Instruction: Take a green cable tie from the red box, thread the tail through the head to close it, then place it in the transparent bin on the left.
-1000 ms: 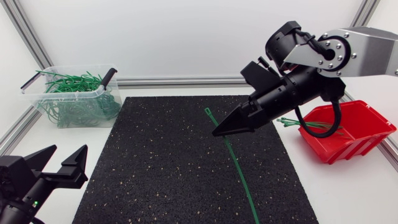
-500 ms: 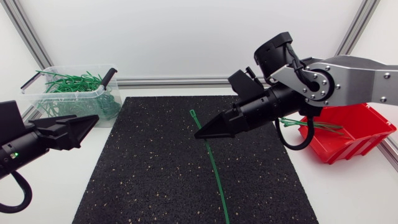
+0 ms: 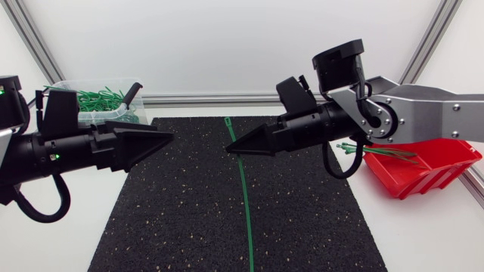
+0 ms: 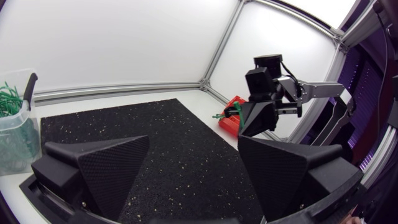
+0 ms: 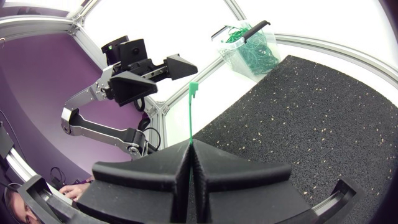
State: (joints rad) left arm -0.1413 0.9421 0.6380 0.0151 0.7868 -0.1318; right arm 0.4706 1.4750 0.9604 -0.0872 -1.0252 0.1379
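Observation:
My left gripper will pinch the tie next by its head end, which sticks out past the closed fingers. The tie's tail is hanging slack.
My right gripper hovers over the black mat, shut on a long green cable tie. The tie's head sticks out past the fingertips and its tail hangs toward the table's front edge. In the right wrist view the tie rises from between the closed fingers. My left gripper points at it from the left, open and holding nothing; its wide-apart fingers frame only the black mat. The transparent bin of green ties stands at the back left, the red box at the right.
Several more green ties stick out of the red box's near end. The bin's lid clip juts up beside my left arm. An aluminium frame rail runs along the table's back edge.
My left arm has risen from the front left corner and swung toward the middle, now pointing at the tie. My right gripper has carried the tie leftward and levelled out.

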